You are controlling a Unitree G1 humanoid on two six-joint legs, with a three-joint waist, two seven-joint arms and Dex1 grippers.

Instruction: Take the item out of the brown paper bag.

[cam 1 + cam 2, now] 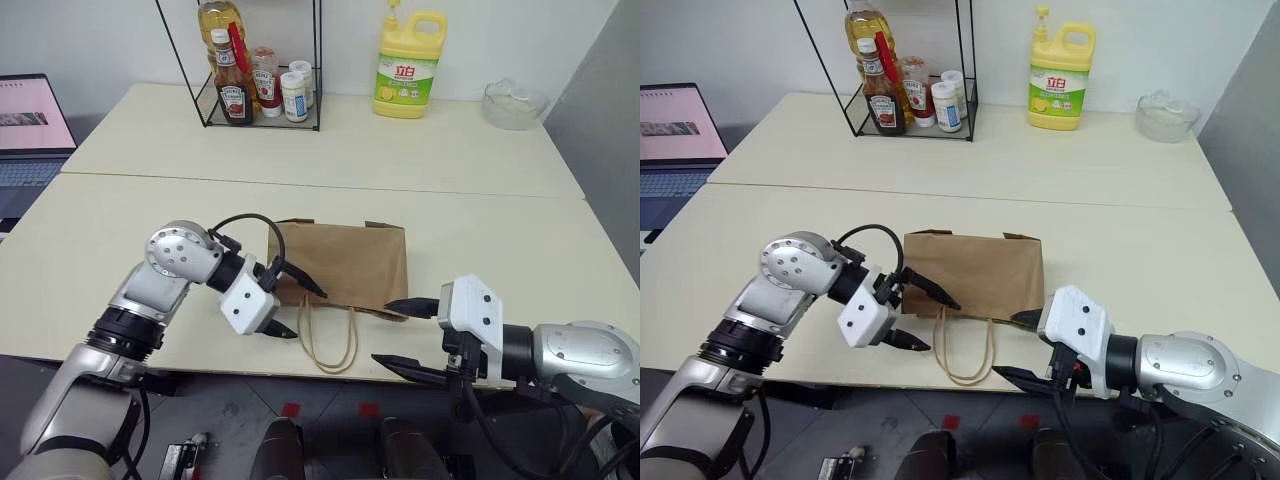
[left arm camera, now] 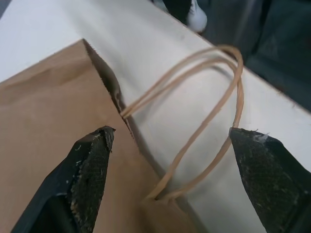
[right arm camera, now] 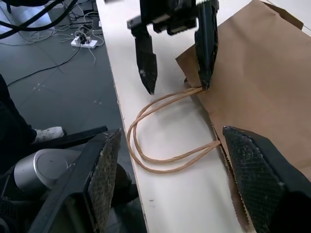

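I need to grab the bag by its far handle (image 1: 306, 330) next with my left gripper, because the paper bag (image 1: 345, 262) is lying flat and its cord loops are slack past the bag's rim.
The brown paper bag (image 1: 345, 262) lies flat on the near table, its creased rim and tan cord handles (image 1: 330, 345) pointing toward the front edge. My left gripper (image 1: 308, 313) is open at the left corner of the rim, one finger (image 2: 92, 165) over the paper and the other (image 2: 265, 165) beyond the handle loops, with nothing held. My right gripper (image 1: 382, 331) is open at the right corner of the rim, by the table's edge, its fingers either side of the handles (image 3: 165, 145). The item is hidden.
On the far table stand a black wire rack (image 1: 250, 80) with sauce bottles, a yellow detergent jug (image 1: 408, 65) and a glass bowl (image 1: 513, 103). A laptop (image 1: 30, 120) sits at the far left. The table's front edge (image 1: 200, 365) runs just under both grippers.
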